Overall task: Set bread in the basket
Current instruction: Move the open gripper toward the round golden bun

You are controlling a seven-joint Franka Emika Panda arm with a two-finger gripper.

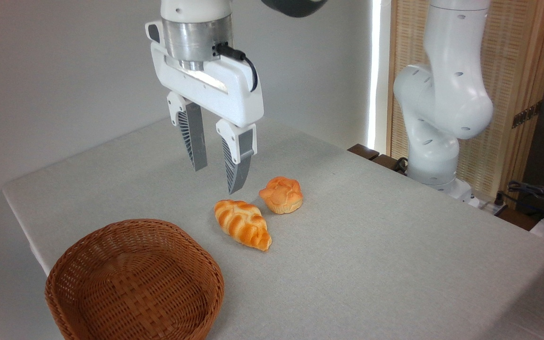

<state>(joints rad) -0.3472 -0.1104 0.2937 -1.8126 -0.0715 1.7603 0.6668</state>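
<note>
My gripper grabs the bread by its rounded sides next, to put the bread (281,194) into the basket.
The bread (281,194), a small round orange-golden bun with a lumpy top, lies on the grey table near its middle. The brown wicker basket (88,302) stands at the front left with nothing in it. My gripper (215,180) hangs above the table, up and to the left of the bread, clear of it. Its two grey fingers (195,141) point down and stand apart, open, with nothing between them.
A longer braided, striped loaf (242,223) lies just left of the bun, between it and the basket. The arm's white base (437,118) rises at the back right, with cables (536,193) beside it. The table's left edge (21,222) runs close to the basket.
</note>
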